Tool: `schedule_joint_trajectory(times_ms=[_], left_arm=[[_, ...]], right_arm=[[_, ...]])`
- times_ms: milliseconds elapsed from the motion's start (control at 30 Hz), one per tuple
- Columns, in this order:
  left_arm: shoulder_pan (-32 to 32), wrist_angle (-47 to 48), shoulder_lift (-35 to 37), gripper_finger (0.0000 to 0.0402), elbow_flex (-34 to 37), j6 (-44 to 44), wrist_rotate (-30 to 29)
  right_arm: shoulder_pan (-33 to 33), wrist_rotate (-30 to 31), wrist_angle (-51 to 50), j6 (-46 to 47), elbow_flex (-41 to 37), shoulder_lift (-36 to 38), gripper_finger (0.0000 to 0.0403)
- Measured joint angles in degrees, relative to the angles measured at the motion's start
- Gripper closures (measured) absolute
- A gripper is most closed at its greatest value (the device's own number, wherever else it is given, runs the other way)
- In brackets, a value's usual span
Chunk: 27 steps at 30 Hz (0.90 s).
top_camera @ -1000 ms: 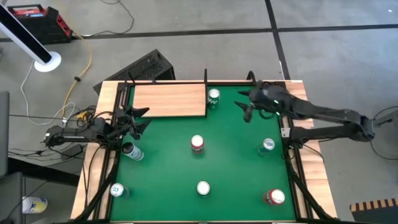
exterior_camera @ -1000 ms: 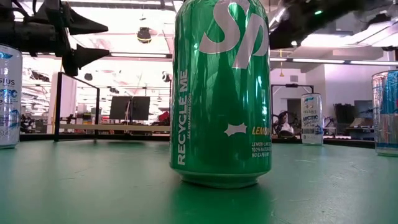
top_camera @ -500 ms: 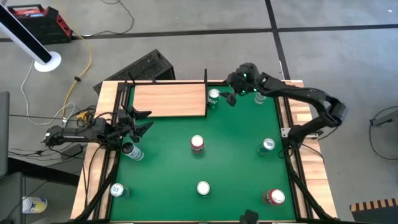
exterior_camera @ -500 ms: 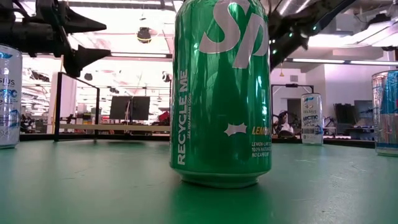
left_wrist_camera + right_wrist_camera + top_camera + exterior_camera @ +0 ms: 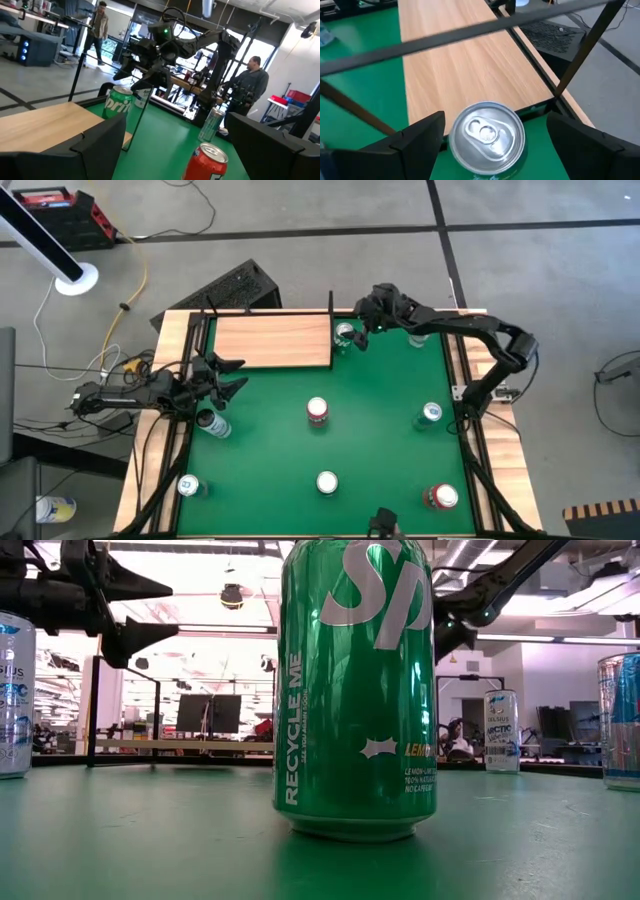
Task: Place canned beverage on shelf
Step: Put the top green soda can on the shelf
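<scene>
My right gripper grabs the canned beverage's upper side, just below its silver top (image 5: 343, 337), next, to place the green canned beverage on the shelf (image 5: 272, 340).
A green canned beverage (image 5: 345, 333) stands upright on the green table, just off the right end of the light-wood shelf (image 5: 272, 340). My right gripper (image 5: 358, 330) is open and slants down at the can from the far right. In the right wrist view its fingers stand wide on either side of the can's silver top (image 5: 486, 135) without touching it. My left gripper (image 5: 225, 377) waits open at the table's left edge, below the shelf's near left corner, holding nothing. From the left wrist view I see the same can (image 5: 119, 102) under my right gripper (image 5: 145, 75).
Several other cans stand about: a red one (image 5: 317, 410) at mid-table, a green one (image 5: 327, 481) near the front, one (image 5: 430, 413) at the right, a red one (image 5: 441, 497) at the front right. Another can (image 5: 210, 421) stands near my left gripper. The shelf's black uprights (image 5: 580, 55) rise beside the can.
My right gripper has swung from the table's right side toward the far edge and left, sinking toward the green can by the shelf, and now hangs over it. The cans have stayed where they were.
</scene>
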State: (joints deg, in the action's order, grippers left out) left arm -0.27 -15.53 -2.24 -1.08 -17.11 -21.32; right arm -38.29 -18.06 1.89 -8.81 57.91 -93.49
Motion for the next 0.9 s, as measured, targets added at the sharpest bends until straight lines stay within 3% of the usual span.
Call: schedule_joint_trajectory(times_ms=[333,600,900], left_arm=[[0.0,2.0,0.0,0.0070,0.0,0.0,-0.3],[0.0,2.0,0.0,0.0070,0.0,0.0,-0.4],[0.0,2.0,0.0,0.0070,0.0,0.0,-0.4]], right_arm=[[1.3,0.2,1.8,1.3,0.0,-3.8,0.0029],[2.9,6.7,3.1,1.3,0.0,-4.2,0.0036],[1.8,5.9,0.1,1.8,0.1,-2.6,0.0129]])
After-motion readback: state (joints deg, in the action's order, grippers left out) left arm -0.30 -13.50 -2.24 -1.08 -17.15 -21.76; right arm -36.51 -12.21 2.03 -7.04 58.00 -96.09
